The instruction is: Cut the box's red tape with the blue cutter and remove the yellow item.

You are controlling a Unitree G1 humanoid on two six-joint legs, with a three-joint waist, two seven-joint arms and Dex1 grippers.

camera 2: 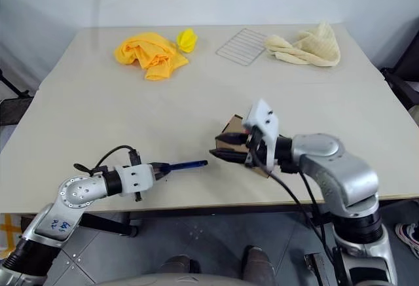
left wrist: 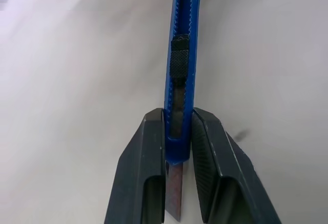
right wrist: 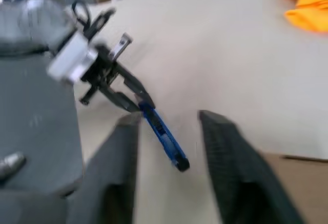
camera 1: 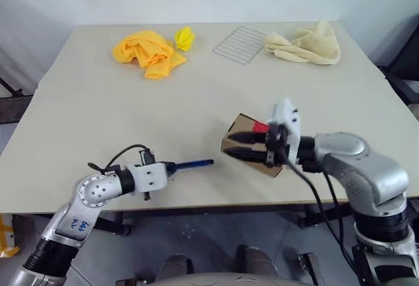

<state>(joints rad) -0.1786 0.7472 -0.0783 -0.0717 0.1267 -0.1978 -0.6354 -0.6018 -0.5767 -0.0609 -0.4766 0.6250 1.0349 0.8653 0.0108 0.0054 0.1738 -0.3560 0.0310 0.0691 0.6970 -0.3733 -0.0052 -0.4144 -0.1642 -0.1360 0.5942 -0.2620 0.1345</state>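
The right gripper needs to grab the blue cutter by its loose black-tipped end [camera 1: 206, 162], because the silvery blade shows between the left gripper's fingers.
The brown box [camera 1: 252, 145] sits near the table's front edge, right of centre, with the red tape [camera 1: 260, 127] on its upper face. Its inside is hidden, and with it any yellow item. My right gripper [camera 1: 234, 147] hovers at the box, pointing left. In the right wrist view its fingers [right wrist: 225, 152] stand apart with nothing between them, and the box's corner [right wrist: 294, 180] lies beside them. My left gripper [camera 1: 171, 166] is shut on the blue cutter [camera 1: 195, 163], which points right toward the box. The cutter's silvery blade [left wrist: 174, 193] shows between the left fingers [left wrist: 146, 152].
At the table's far side lie an orange cloth [camera 1: 149, 52] with a small yellow crumpled thing [camera 1: 184, 37] beside it, a wire rack [camera 1: 240, 44] and a cream towel [camera 1: 308, 44]. Bare tabletop [camera 1: 131, 116] stretches between these and the grippers.
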